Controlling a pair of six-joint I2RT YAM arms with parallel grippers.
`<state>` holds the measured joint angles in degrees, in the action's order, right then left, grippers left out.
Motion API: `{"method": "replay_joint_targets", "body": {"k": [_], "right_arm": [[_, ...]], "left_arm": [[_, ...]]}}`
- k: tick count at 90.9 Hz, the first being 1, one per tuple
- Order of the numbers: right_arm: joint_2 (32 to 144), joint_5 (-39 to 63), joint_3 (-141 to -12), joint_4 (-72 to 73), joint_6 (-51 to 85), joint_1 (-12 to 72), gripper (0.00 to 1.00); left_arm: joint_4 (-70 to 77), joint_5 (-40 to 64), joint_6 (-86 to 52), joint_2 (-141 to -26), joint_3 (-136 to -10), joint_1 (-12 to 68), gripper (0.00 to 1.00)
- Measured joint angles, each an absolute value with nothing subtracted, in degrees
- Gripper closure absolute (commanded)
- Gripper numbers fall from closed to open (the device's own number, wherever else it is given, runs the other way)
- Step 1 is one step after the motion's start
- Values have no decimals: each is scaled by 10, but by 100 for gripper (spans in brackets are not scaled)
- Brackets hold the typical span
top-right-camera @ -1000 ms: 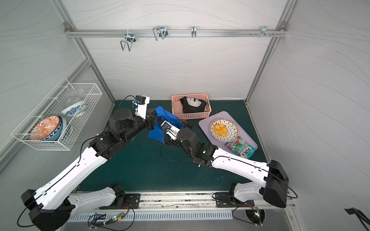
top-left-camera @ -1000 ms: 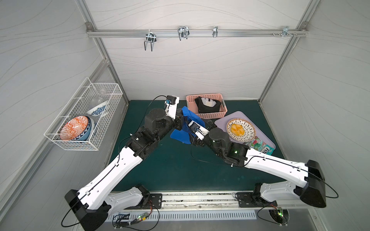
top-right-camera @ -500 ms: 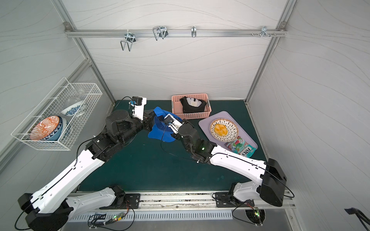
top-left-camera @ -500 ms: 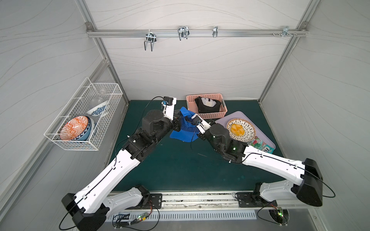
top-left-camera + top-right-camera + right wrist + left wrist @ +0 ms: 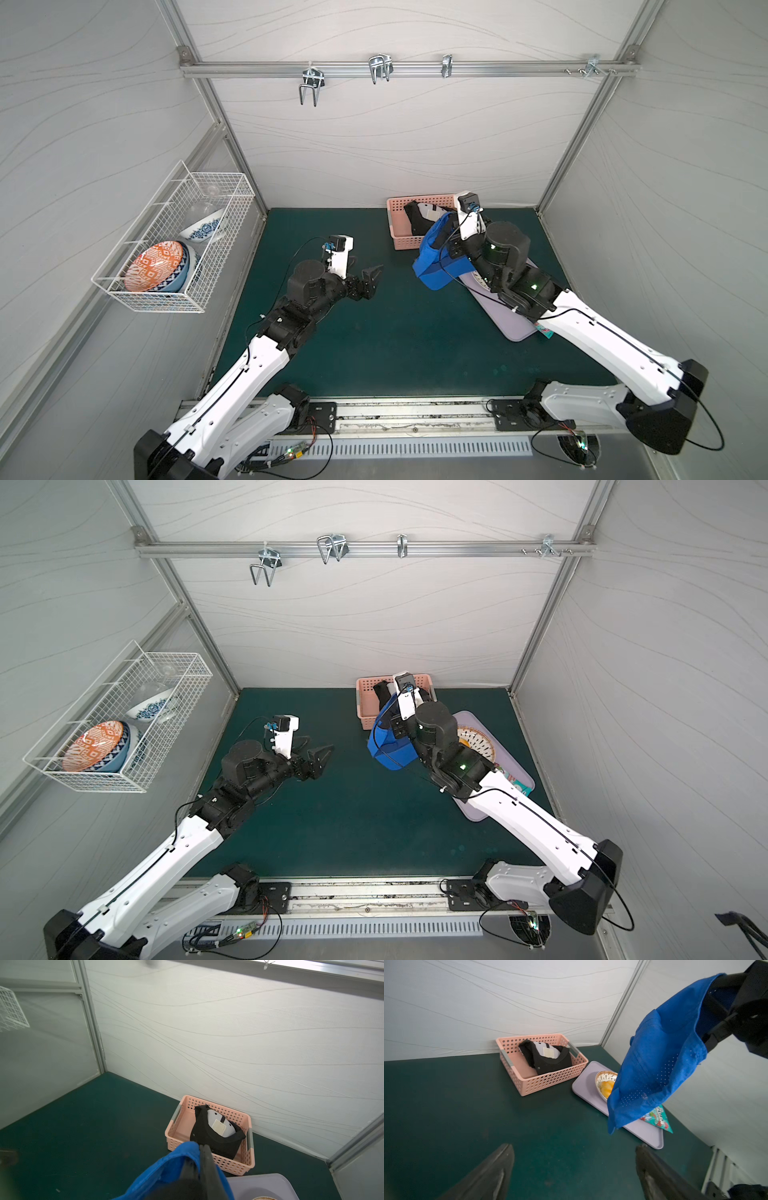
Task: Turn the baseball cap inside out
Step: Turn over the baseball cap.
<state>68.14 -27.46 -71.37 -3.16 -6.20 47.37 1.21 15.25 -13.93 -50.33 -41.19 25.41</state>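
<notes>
Next, my left gripper takes hold of the cap's free drooping edge, away from my right gripper's fold, to turn the cap inside out.
The blue baseball cap [image 5: 432, 262] [image 5: 388, 748] hangs limp in the air, by the left edge of the lilac tray and just in front of the pink basket. My right gripper [image 5: 200, 1147] is shut on a fold of the cap's rim [image 5: 166, 1169], and the cloth hides the fingertips in both top views. The left wrist view shows the cap [image 5: 654, 1064] drooping from that gripper, perforated cloth outward. My left gripper [image 5: 371, 282] [image 5: 319, 761] [image 5: 574, 1147] is open and empty, above the green mat well to the left of the cap.
A pink basket [image 5: 391, 226] [image 5: 542, 1084] at the back holds a black cap [image 5: 550, 1059]. A lilac tray [image 5: 513, 326] carries a plate of food [image 5: 478, 742] and a snack packet [image 5: 659, 1121]. A wire basket [image 5: 174, 249] with bowls hangs on the left wall.
My right gripper shut on the cap. The left gripper then let go, opened and moved down. The right arm carried the cap right, toward the basket and tray.
</notes>
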Motion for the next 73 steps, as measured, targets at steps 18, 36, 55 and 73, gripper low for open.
{"method": "replay_joint_targets", "body": {"k": [18,36,55,73], "right_arm": [[667,-242,-748,-75,-7,453,100],[667,-245,-770,-93,57,451,100],[667,-234,-787,-104,134,451,100],[667,-218,-800,-115,181,451,100]], "left_arm": [[120,269,-164,-533,-359,249,0],[202,288,-166,-573,-335,298,0],[280,265,-166,-613,-322,361,0],[347,236,-168,-677,-322,367,2]]}}
